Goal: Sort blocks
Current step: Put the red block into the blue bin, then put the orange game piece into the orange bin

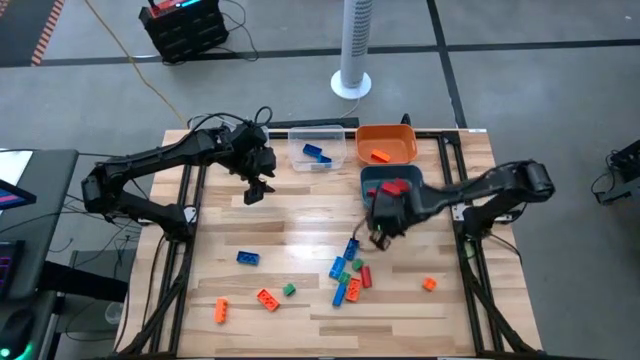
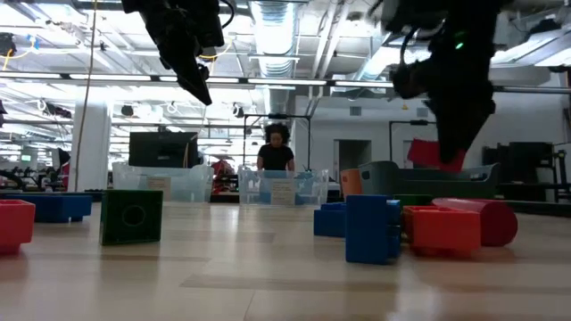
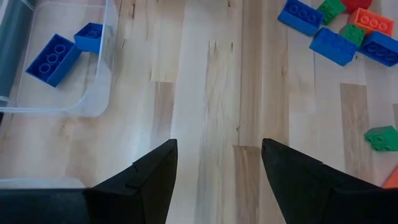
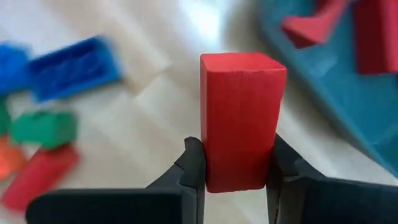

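My right gripper keeps hold of the red block (image 4: pixel 242 118) for now, since its far end is over wood beside the teal bin's rim (image 4: pixel 314 93). It should move about 10 cm across, over the teal bin, until the block hangs inside that rim, and only then let go.
Loose blocks lie on the wooden table: a blue one (image 1: pixel 247 258), two orange ones (image 1: pixel 221 310) (image 1: pixel 266 298), a green one (image 1: pixel 289 290), a mixed cluster (image 1: pixel 348 277) and an orange one (image 1: pixel 429 284). My right gripper (image 1: pixel 380 236) hangs between the cluster and the teal bin (image 1: pixel 372 182), shut on a red block (image 4: pixel 241 112). My left gripper (image 3: pixel 219 155) stands open above bare table, close to the clear bin (image 3: pixel 102 93), which holds two blue blocks (image 3: pixel 55 57). My right gripper pinches the red block between its two fingers, on two opposite smooth sides at the end nearest the gripper (image 4: pixel 214 163). The fingers point down. The block sticks out past the fingertips (image 4: pixel 194 160), lifted clear of the table.
An orange bin (image 1: pixel 385 143) with one orange block stands at the far edge beside the clear bin (image 1: pixel 318 150). The teal bin holds red blocks (image 1: pixel 393 187). A white fan stand (image 1: pixel 351 82) is beyond the table. A person shows far behind in the low view (image 2: pixel 276 152).
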### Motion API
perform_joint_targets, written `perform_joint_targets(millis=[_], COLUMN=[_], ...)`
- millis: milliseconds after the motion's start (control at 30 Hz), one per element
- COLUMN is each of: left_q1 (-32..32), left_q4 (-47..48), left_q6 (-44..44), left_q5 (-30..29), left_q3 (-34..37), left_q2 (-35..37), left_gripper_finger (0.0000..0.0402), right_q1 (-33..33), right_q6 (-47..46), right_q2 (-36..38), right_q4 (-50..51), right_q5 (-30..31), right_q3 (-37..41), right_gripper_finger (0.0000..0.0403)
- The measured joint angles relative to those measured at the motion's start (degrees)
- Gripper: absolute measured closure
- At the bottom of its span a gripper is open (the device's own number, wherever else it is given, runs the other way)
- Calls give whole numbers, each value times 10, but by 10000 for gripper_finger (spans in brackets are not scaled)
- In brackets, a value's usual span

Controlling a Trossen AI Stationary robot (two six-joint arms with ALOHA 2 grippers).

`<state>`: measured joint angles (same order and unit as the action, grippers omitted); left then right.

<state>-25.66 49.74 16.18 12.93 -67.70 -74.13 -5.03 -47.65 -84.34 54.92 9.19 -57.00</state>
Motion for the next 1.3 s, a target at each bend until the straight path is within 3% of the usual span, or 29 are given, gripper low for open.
perform_joint_targets(millis=[200,400,733,967,1133,1300], left_q1=[0,0,0,0,0,0], left_q4=[8,37,49,51,52,43], left_q6=[-9,-28,-52,-64,-64,-64], left_q5=[-1,-1,-1,-1,-1,-1], left_q3=[0,0,0,0,0,0], left_q2=[0,0,0,0,0,0], left_gripper_finger=[174,174,174,174,174,174], right_q1=[129,224,282,245,154,57], right_q6=[96,108,162,157,79,-27], right_q2=[-4,-5,-5,66,139,155], right_q4=[-6,-12,-15,4,-3,5], right_q5=[-4,-26,-76,-70,-14,22], right_q3=[2,2,2,2,2,2], right_gripper_finger=[315,305,133,115,114,113])
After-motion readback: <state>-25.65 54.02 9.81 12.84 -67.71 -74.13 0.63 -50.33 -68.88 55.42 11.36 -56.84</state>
